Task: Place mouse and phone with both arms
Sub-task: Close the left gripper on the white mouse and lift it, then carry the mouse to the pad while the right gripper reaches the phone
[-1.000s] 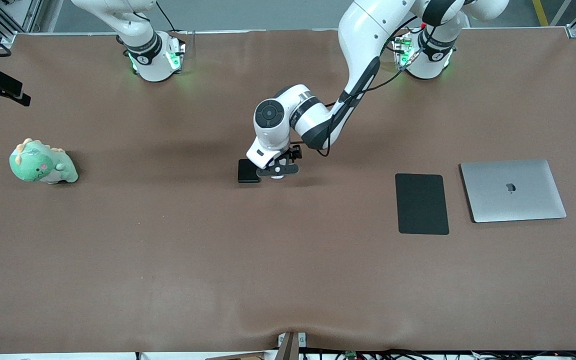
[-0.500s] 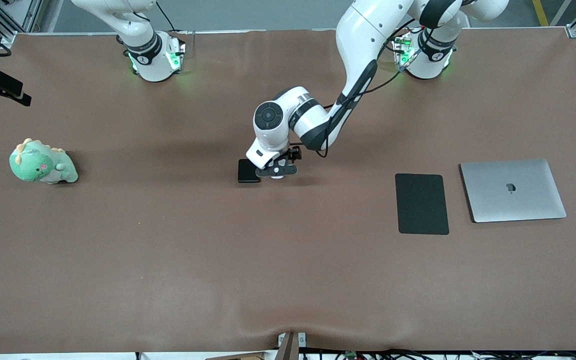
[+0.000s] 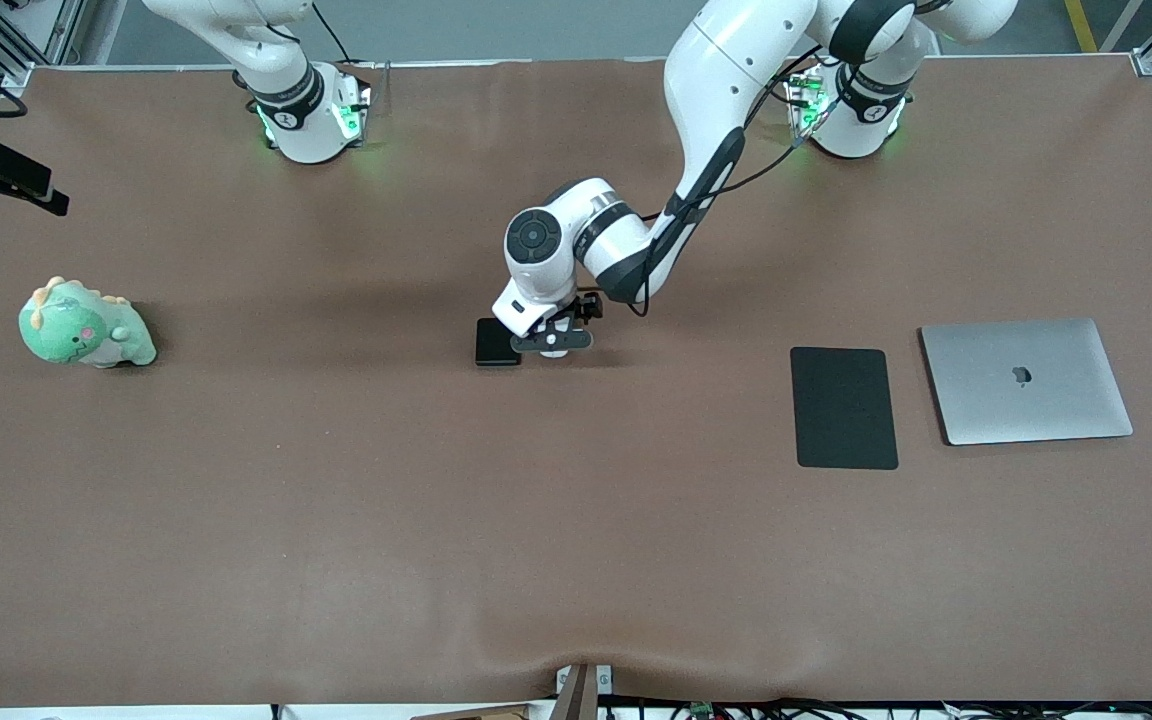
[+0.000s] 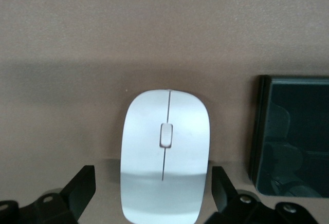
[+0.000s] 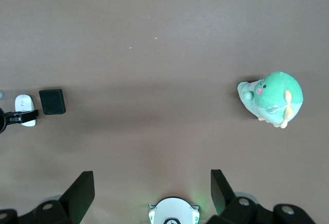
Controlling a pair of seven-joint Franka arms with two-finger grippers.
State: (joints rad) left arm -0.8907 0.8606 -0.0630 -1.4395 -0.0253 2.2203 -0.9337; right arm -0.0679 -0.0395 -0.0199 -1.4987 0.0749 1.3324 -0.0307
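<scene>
My left gripper should close on the white mouse now. Its fingers are low at the table, on either side of the mouse, so they would hold the mouse.
The white mouse [image 3: 556, 352] lies at the table's middle, mostly hidden under my left gripper [image 3: 555, 340]. In the left wrist view the mouse [image 4: 164, 157] sits between the two black fingers [image 4: 82, 185], which stand apart on either side with a gap to it; my left gripper [image 4: 153, 182] is open. The glossy black phone [image 3: 496, 343] lies flat right beside the mouse, toward the right arm's end, and also shows in the left wrist view [image 4: 293, 136]. My right gripper [image 5: 151, 185] is open and empty, high over the table by its own base, waiting; from there the mouse [image 5: 24, 103] and phone [image 5: 52, 101] look small.
A green plush dinosaur [image 3: 84, 325] sits toward the right arm's end, and also shows in the right wrist view [image 5: 271, 98]. A matte black mouse pad [image 3: 844, 407] and a closed silver laptop [image 3: 1024, 380] lie side by side toward the left arm's end.
The left arm's elbow and wrist shifted slightly toward the right arm's end. Its gripper stays open around the mouse. Mouse and phone have not moved.
</scene>
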